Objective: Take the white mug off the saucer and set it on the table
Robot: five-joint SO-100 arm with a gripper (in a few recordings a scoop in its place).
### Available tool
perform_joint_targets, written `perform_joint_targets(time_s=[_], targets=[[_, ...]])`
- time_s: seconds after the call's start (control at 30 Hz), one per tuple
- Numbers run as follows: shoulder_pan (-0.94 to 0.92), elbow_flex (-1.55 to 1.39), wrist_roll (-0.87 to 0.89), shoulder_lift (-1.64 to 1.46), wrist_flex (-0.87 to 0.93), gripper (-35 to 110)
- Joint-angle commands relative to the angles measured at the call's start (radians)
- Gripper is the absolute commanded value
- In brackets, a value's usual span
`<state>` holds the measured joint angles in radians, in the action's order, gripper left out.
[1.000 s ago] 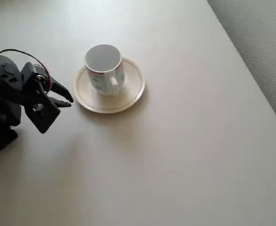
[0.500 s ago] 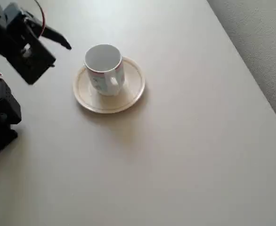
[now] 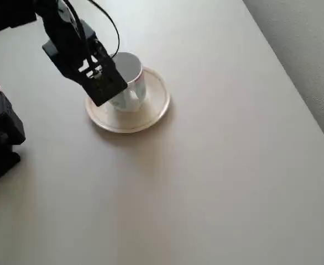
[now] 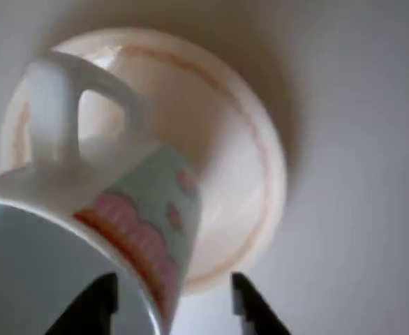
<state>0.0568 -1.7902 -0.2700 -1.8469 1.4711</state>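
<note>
My gripper takes hold of the mug by its rim next, to lift the white mug off the saucer (image 3: 153, 107) and set the mug on the tabletop.
The white mug (image 3: 131, 80) stands upright on the saucer (image 3: 153, 107), on the table (image 3: 206, 187). My black arm reaches in from the upper left and covers the mug's left half. In the wrist view the mug (image 4: 121, 202) fills the lower left, with its handle (image 4: 58, 112) pointing up and the saucer (image 4: 246, 153) beneath it. My gripper (image 4: 173, 307) is open and just above the mug's rim. One fingertip (image 4: 96, 307) is over the mug's inside, the other (image 4: 253, 310) is outside its wall. Neither fingertip visibly touches the mug.
The arm's black base (image 3: 1, 138) stands at the left edge. The table's straight edge runs down the right side, with grey textured floor (image 3: 306, 49) beyond it.
The arm has swung from the table left of the saucer, up past the mug's far left, to over the mug. Mug and saucer have not moved.
</note>
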Motion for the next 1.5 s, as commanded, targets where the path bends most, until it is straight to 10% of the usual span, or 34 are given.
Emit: perform_joint_targets(time_s=[0.0, 0.97, 1.47], targets=[[0.005, -0.063, 0.012, 0.008, -0.083, 20], [0.023, -0.104, 0.100, 0.133, -0.304, -2], [0.006, 0.227, 0.089, -0.144, 0.028, -2]])
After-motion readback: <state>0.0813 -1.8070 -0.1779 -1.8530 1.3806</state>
